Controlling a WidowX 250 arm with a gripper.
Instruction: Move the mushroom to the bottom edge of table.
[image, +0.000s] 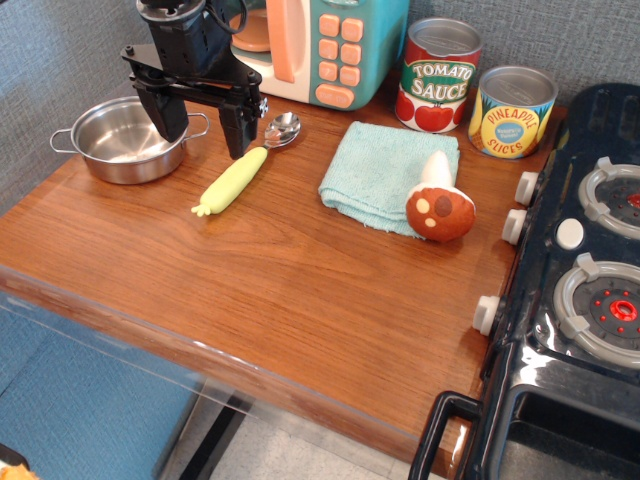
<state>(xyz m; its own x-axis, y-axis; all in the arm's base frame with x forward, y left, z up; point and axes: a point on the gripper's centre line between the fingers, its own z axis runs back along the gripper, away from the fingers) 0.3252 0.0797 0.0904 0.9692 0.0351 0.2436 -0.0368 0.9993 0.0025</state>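
Note:
I should next grab the mushroom by its spotted cap (441, 212) with my gripper, so that I can move it to the bottom edge of the table.
The mushroom (440, 205) lies on its side at the right of the wooden table (270, 290), its reddish-brown spotted cap toward me and its white stem resting on a light blue cloth (390, 175). My gripper (205, 125) is black, open and empty. It hangs at the back left, above the rim of a steel pot (125, 140) and near the spoon's bowl, far from the mushroom.
A spoon with a yellow-green handle (240, 175) lies left of the cloth. A tomato sauce can (437, 75) and a pineapple can (512, 112) stand at the back. A toy microwave (325, 45) is behind. A black toy stove (580, 290) lines the right side.

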